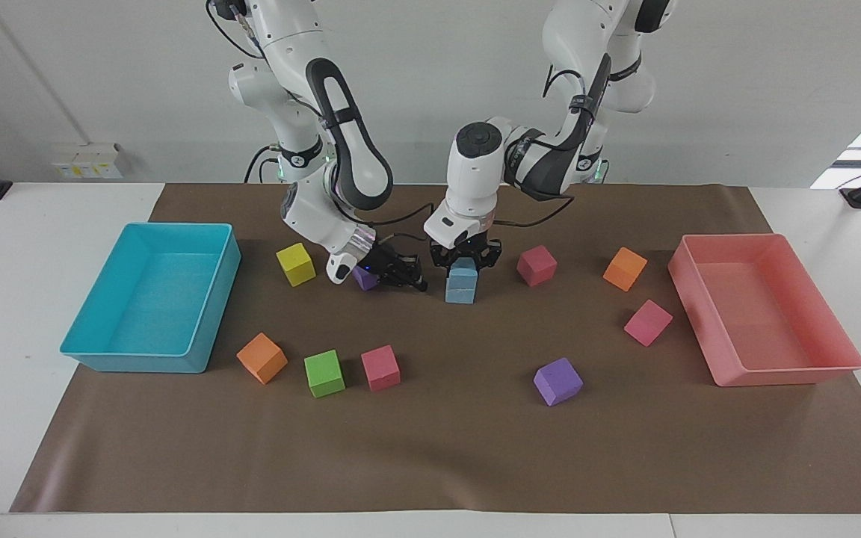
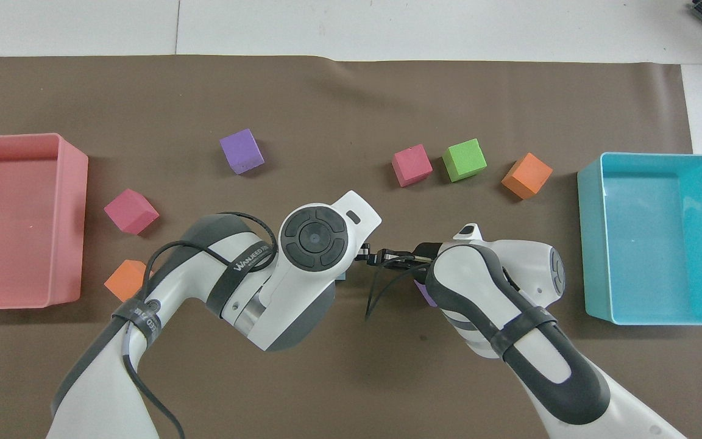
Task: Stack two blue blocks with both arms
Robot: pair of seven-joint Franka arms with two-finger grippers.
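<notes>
The upper blue block rests on the lower blue block, so it is time now for my left gripper to let go of the upper block.
The two blue blocks stand stacked mid-table, the upper blue block (image 1: 463, 273) squarely on the lower blue block (image 1: 460, 294). My left gripper (image 1: 463, 263) points straight down at the upper block's sides. In the overhead view my left wrist hides the stack, except for a blue sliver (image 2: 340, 277). My right gripper (image 1: 415, 281) lies low and level just above the mat. It points at the stack from the right arm's end and stops a short gap from it. It also shows in the overhead view (image 2: 378, 256).
A purple cube (image 1: 362, 278) sits under my right wrist, with a yellow cube (image 1: 296, 264) beside it. A turquoise tray (image 1: 214, 299) and a pink tray (image 1: 774, 370) stand at the table's ends. Pink (image 1: 537, 265), orange (image 1: 625, 268), green (image 1: 324, 373) and purple (image 1: 557, 381) cubes lie scattered.
</notes>
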